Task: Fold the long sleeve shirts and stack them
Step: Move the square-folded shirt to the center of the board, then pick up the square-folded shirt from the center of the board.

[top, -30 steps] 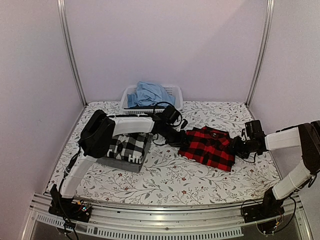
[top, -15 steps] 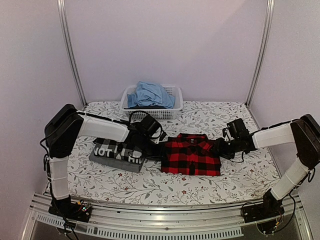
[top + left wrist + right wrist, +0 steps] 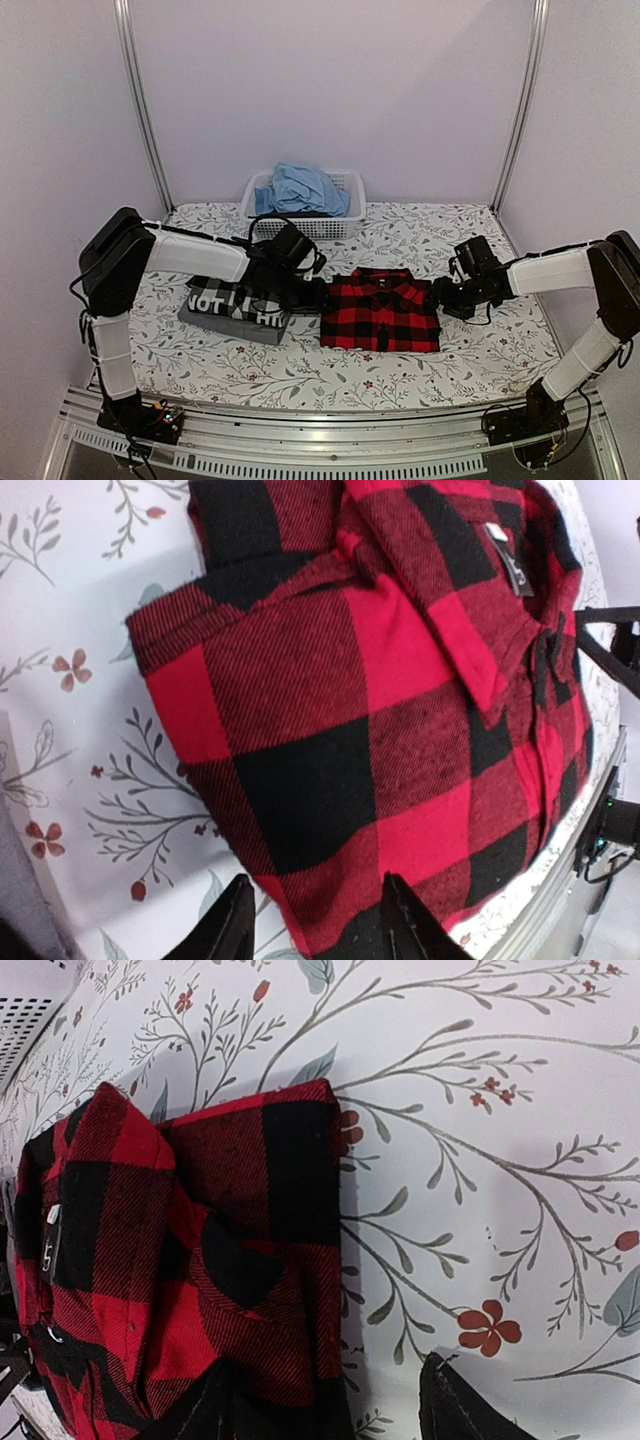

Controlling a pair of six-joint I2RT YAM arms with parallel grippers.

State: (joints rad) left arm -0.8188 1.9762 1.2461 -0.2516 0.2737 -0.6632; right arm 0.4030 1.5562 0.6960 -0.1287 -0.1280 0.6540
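I need to take hold of the folded check shirt's side edge (image 3: 325,307) (image 3: 290,910) with my left gripper next, opposite my right gripper. Then I can stack the shirt flat, still folded.
A red-and-black check long sleeve shirt (image 3: 380,313) lies folded into a flat rectangle on the floral table, collar toward the back. At its left edge is my left gripper (image 3: 313,296), open. The left wrist view shows its fingertips (image 3: 236,920) apart, astride the shirt (image 3: 340,710) hem, not pinching it. My right gripper (image 3: 444,296) is open at the right edge. In the right wrist view one finger rests over the cloth (image 3: 250,1240) and the other fingertip (image 3: 455,1405) is on bare table. A folded dark grey shirt with white lettering (image 3: 232,305) lies to the left.
A white basket (image 3: 347,184) holding blue cloth (image 3: 298,188) stands at the back centre. Metal frame posts rise at both back corners. The table's front rail (image 3: 330,425) runs along the near edge. The left arm reaches over the dark grey shirt.
Both arms carried the red check shirt leftward and laid it down flat and square. Since then both grippers' jaws have widened, and the left one no longer pinches the hem.
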